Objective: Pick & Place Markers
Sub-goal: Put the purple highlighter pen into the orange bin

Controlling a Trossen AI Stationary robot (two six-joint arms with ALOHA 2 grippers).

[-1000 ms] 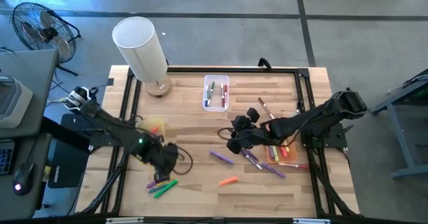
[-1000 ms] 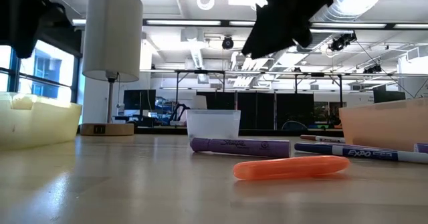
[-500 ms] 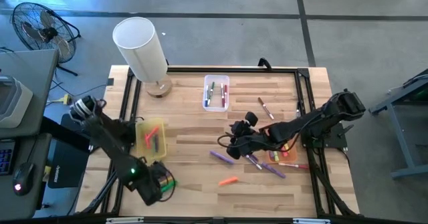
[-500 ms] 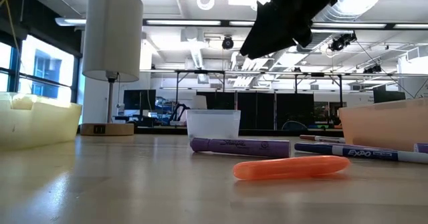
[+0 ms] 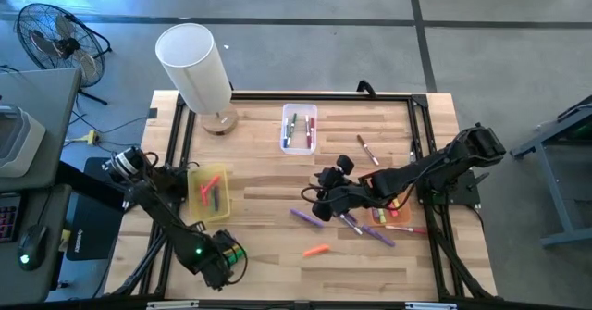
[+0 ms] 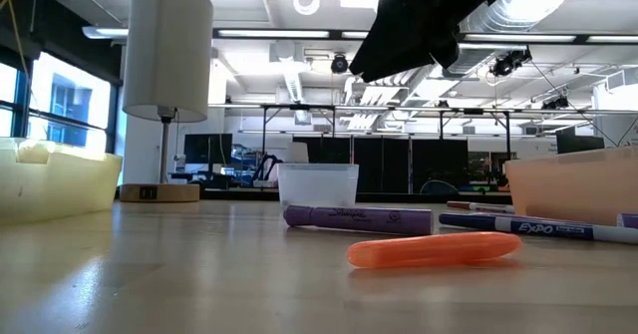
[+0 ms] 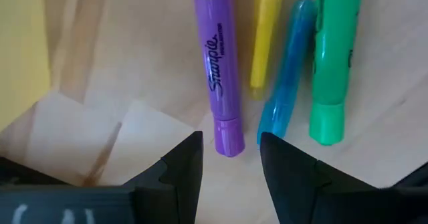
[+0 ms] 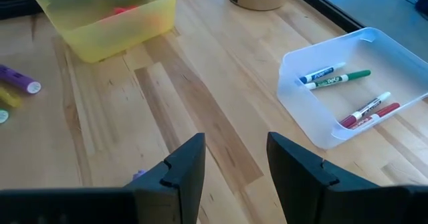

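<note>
My left gripper needs to go about 4 cm along the marker, from its cap end toward its middle, and about 3 cm lower before it closes on the marker: my left gripper's fingers stop above the purple marker's cap end (image 7: pixel 229 137).
My left gripper (image 7: pixel 231 165) is open near the table's near-left corner (image 5: pixel 222 262), low over a small pile of markers. Its fingertips stand on either side of the end of a purple marker (image 7: pixel 218 70) without touching it. A yellow marker (image 7: pixel 266 37), a blue one (image 7: pixel 287 83) and a green one (image 7: pixel 331 57) lie flat beside it. My right gripper (image 8: pixel 234 164) is open and hovers mid-table (image 5: pixel 319 199), above a purple marker (image 5: pixel 305 217). More purple markers (image 5: pixel 379 234) and an orange marker (image 5: pixel 316 251) lie flat to its near right.
A yellow bin (image 5: pixel 208 192) holding some markers stands at the left. A clear bin (image 5: pixel 299 128) with markers sits toward the far edge, and an orange bin (image 5: pixel 388 208) lies under the right arm. A lamp (image 5: pixel 199 69) stands at the far left. One marker (image 5: pixel 367 150) lies alone.
My left gripper has swung from beside the yellow bin toward the table's near edge and come down over the marker pile, which leaves the bin uncovered. My right gripper has shifted slightly toward the near edge.
</note>
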